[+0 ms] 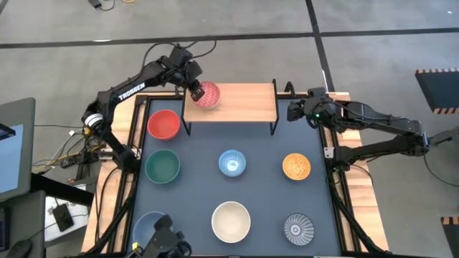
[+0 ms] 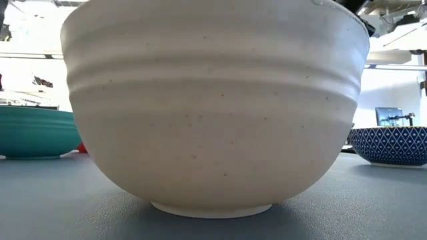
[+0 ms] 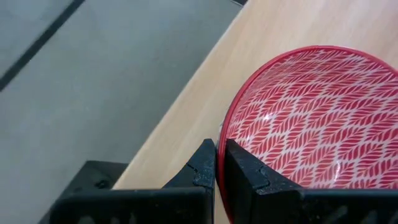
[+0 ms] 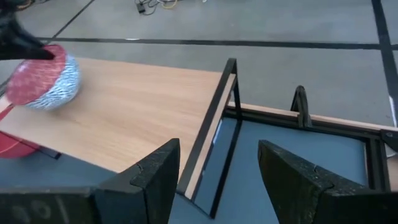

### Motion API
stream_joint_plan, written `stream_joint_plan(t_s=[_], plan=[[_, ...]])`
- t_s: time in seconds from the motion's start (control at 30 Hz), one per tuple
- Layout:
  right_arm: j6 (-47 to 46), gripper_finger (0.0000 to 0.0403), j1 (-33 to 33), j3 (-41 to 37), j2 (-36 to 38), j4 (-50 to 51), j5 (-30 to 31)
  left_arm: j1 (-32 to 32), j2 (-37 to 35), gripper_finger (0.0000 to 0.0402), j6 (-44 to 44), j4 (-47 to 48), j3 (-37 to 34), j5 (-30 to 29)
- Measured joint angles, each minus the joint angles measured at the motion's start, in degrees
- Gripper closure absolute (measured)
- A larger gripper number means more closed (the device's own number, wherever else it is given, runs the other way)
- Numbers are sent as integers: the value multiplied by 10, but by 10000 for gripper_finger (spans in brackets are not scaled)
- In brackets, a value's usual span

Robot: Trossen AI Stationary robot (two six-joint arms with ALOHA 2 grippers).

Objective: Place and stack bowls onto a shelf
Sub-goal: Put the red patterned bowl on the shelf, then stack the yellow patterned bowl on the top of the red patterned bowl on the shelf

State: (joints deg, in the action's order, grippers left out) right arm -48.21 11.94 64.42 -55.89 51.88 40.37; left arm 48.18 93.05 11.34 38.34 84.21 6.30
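I will grab the yellow bowl by its rim (image 1: 309,165) with my right gripper next. Then it can go onto the light-wood shelf (image 1: 240,104) for stacking.
My left gripper (image 1: 195,89) is shut on the pink-red patterned bowl (image 1: 209,94) over the left part of the light-wood shelf (image 1: 240,104). In the right wrist view that bowl (image 4: 46,76) is tilted and shows a blue-and-white outside. On the dark table stand the red (image 1: 163,124), green (image 1: 163,165), light blue (image 1: 232,163), yellow (image 1: 296,166), cream white (image 1: 231,221), ribbed (image 1: 298,229) and grey-blue (image 1: 150,228) bowls. My right gripper (image 4: 217,149) waits open by the shelf's right end (image 1: 297,111). My left gripper pinches the pink-red bowl's rim (image 3: 221,134), one finger (image 3: 249,177) inside the bowl and one (image 3: 199,168) outside. It comes from above and from the table's left. The bowl is tilted over the shelf's left part; whether its underside touches the plank I cannot tell.
The shelf stands on thin black legs (image 4: 208,134) at the table's far edge, and its middle and right parts are bare wood. The cream white bowl (image 2: 213,107) fills the low view. A camera mount (image 1: 165,240) sits at the near edge.
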Motion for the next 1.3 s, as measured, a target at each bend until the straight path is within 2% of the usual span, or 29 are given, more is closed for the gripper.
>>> stream_joint_plan(t_s=[0.2,0.33,0.5,0.7,0.83,1.07,1.2,1.3], plan=[[20,161,29,0,-25,17,-19,-2,-6,374,-28,-4,-19,-4],[13,161,46,0,-52,60,-85,-7,-5,333,-45,-7,-18,-25],[-29,164,51,0,-91,119,-197,-8,-5,278,-49,24,-2,-85],[-25,164,32,0,-145,230,-227,-13,-23,235,-50,63,37,-92],[-5,168,16,-15,-177,256,-239,-25,-62,225,-52,43,42,-67],[13,184,-5,-146,-181,168,-317,-73,-136,223,-91,40,38,-13],[-12,194,-43,-182,-165,167,-325,-121,-160,223,-112,41,26,-14],[-18,198,-61,-198,-155,155,-328,-156,-167,223,-118,43,17,-40]])
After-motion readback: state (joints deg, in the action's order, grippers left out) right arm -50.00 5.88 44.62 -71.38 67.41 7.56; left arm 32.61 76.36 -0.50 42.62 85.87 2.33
